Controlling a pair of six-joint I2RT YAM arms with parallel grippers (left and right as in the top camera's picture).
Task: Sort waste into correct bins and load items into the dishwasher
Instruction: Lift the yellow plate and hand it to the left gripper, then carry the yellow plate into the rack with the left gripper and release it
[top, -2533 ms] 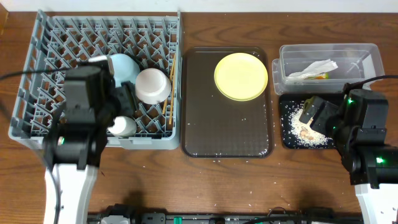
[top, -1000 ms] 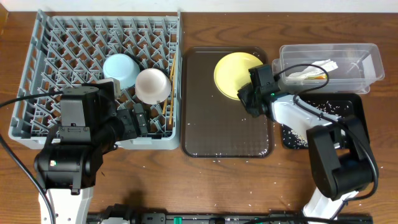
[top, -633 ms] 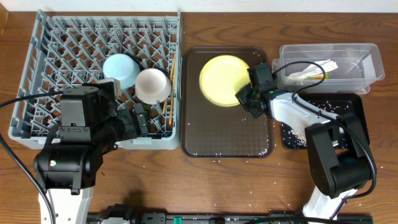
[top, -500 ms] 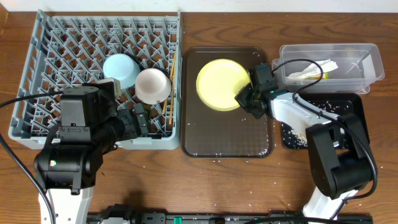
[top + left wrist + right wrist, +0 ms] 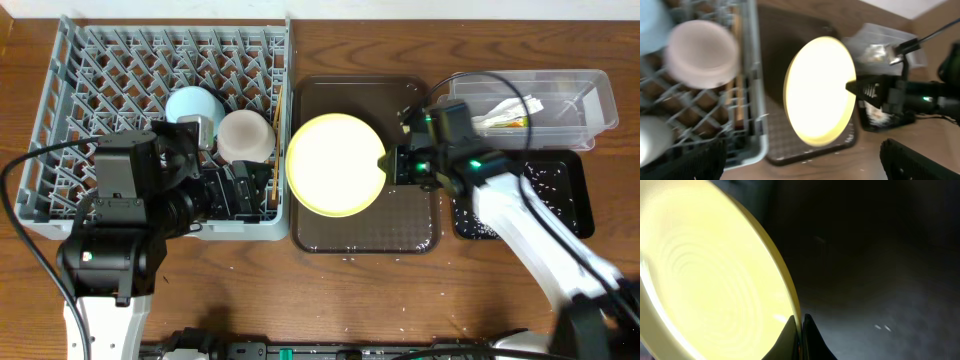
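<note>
I next load the yellow plate edge-on into the rack [image 5: 100,60]: my left gripper should grab its free rim opposite my right gripper.
My right gripper [image 5: 390,163] is shut on the right rim of the round yellow plate [image 5: 335,165], which hangs tilted over the left half of the brown serving tray [image 5: 420,235]. In the right wrist view the fingers [image 5: 801,322] pinch the plate [image 5: 715,280] edge. My left gripper [image 5: 240,190] stands open and empty over the front right of the grey dish rack [image 5: 100,60], its black fingertips [image 5: 695,162] far apart, facing the plate [image 5: 820,90]. The rack holds a light blue bowl [image 5: 195,108], a white bowl [image 5: 247,135], chopsticks [image 5: 277,110] and a white cup [image 5: 647,142].
The clear tub [image 5: 590,90] at the back right holds the white napkin [image 5: 515,108] and the wrapper [image 5: 505,122]. In front of it the black tray [image 5: 570,200] carries scattered rice scraps. A few grains lie on the wooden table by the serving tray's front edge.
My right gripper has closed on the plate's rim, lifted it off the serving tray and carried it left toward the rack. My left gripper has opened wider and shifted slightly right.
</note>
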